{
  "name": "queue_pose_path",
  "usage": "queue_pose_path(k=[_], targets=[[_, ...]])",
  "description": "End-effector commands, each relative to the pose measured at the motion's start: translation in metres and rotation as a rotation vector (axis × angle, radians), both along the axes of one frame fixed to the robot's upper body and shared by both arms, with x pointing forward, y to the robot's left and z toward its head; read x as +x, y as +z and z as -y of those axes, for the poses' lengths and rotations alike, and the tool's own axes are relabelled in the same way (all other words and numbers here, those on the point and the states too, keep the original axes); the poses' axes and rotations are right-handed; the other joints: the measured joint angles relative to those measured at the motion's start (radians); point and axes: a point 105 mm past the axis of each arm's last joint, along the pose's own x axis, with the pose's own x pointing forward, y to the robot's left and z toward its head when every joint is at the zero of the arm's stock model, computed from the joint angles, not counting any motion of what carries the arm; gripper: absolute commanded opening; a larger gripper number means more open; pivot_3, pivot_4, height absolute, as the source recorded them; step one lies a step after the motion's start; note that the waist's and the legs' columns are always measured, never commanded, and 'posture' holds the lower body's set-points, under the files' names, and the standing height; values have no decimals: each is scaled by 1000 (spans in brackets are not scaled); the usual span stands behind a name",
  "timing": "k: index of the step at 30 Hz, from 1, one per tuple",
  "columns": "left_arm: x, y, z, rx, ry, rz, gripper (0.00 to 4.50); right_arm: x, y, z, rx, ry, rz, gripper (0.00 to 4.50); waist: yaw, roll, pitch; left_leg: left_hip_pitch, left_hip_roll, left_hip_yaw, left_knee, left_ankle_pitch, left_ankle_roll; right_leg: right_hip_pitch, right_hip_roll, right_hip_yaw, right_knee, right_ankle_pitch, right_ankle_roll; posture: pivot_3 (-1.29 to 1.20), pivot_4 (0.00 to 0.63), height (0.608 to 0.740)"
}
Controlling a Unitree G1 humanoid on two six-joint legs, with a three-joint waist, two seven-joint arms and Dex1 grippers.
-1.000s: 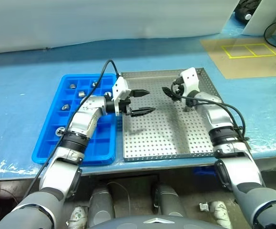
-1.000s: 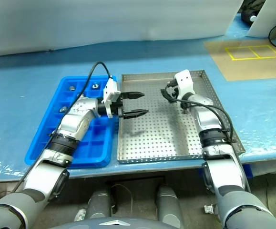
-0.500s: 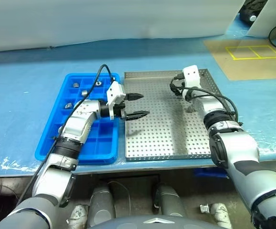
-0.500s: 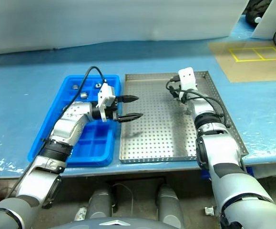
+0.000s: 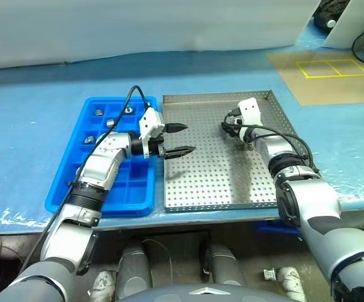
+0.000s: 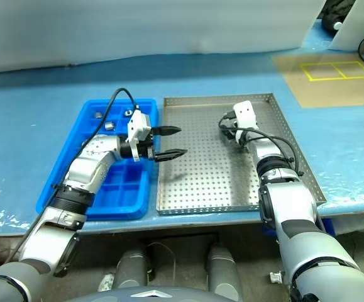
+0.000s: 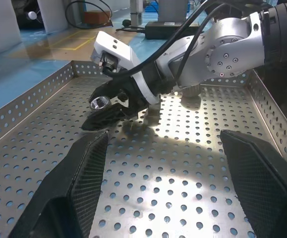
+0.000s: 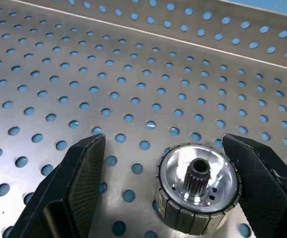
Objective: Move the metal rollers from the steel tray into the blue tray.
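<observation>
The right gripper's fingers stand beside the metal roller, low over the steel tray's perforated bottom, so the right gripper should close. Closing now would hold the roller.
The steel tray (image 5: pixel 200 98) sits mid-table with the blue tray (image 5: pixel 58 190) against its left side. Several metal rollers (image 5: pixel 110 122) rest in the blue tray's far compartments. My left gripper (image 5: pixel 183 138) hovers level over the steel tray's left edge, open and empty, fingers (image 7: pixel 79 178) wide apart. My right gripper (image 5: pixel 229 129) is low over the tray's far right part, open. Between its fingers (image 8: pixel 79 183), on the perforated floor, lies one roller (image 8: pixel 198 187), round and silvery with a small toothed hub, nearer one finger than the other, apparently untouched. The left wrist view shows the right gripper (image 7: pixel 101 116) too.
A tan sheet with a yellow outlined rectangle (image 5: pixel 323 68) lies at the far right of the blue table cover. A black cable (image 5: pixel 363 43) loops near it. The table's front edge runs just below both trays.
My right gripper has dropped closer to the steel tray's floor and tilted downward. The left gripper has drawn back a little to the left, still open.
</observation>
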Motion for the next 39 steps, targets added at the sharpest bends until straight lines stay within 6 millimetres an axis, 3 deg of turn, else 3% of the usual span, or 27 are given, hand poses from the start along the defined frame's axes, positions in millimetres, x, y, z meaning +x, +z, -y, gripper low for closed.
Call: queue_pose_path(k=[1, 7, 12, 18, 20, 24, 30, 39], targets=[[-1, 12, -3, -17, 9, 46, 3842, 1, 7, 7, 10, -19, 28, 3455, 1, 0, 0, 0, 0, 0, 0, 0, 0, 0, 0, 0, 0, 0, 0, -200, 150, 740], [0, 13, -5, -8, 14, 53, 3842, 0, 7, 3, 16, 4, 36, 1719, 1, 0, 0, 0, 0, 0, 0, 0, 0, 0, 0, 0, 0, 0, 0, -203, 150, 740], [-7, 19, -11, 2, -13, 41, 3842, 0, 5, -2, -24, 24, 40, 1716, -1, 0, 0, 0, 0, 0, 0, 0, 0, 0, 0, 0, 0, 0, 0, -205, 150, 740], [-32, 31, -41, 6, -18, -12, 3842, -4, 23, -39, 55, 231, 92, 1716, -9, 1, 0, 0, 1, 1, -2, 0, 0, -3, 1, 1, 0, 0, -1, -182, 150, 740], [-34, 37, -54, 13, 21, -7, 3842, -13, 35, -62, 102, 367, 120, 1716, -8, 1, 1, -1, 2, 2, -3, 0, -1, -4, 2, 0, 0, 0, -1, -143, 150, 740], [-34, 44, -80, 38, 112, 5, 3842, -48, 59, -113, 154, 685, 154, 1716, -3, 1, 1, -1, 2, 1, -3, 0, -1, -4, 2, 0, 0, -1, -1, -92, 150, 740], [-40, 45, -112, 76, 253, 20, 3842, -91, 74, -166, 162, 1005, 132, 1716, 21, 1, 1, 0, 2, 1, -7, 1, -2, -4, 2, 0, -2, -1, 0, 23, 150, 740], [-58, 46, -154, 85, 493, 24, 3842, -110, 76, -223, 186, 1201, 117, 1716, 60, 0, 1, 1, 2, -1, -19, 4, -7, -4, 2, -5, -5, -3, -4, 189, 150, 740]])
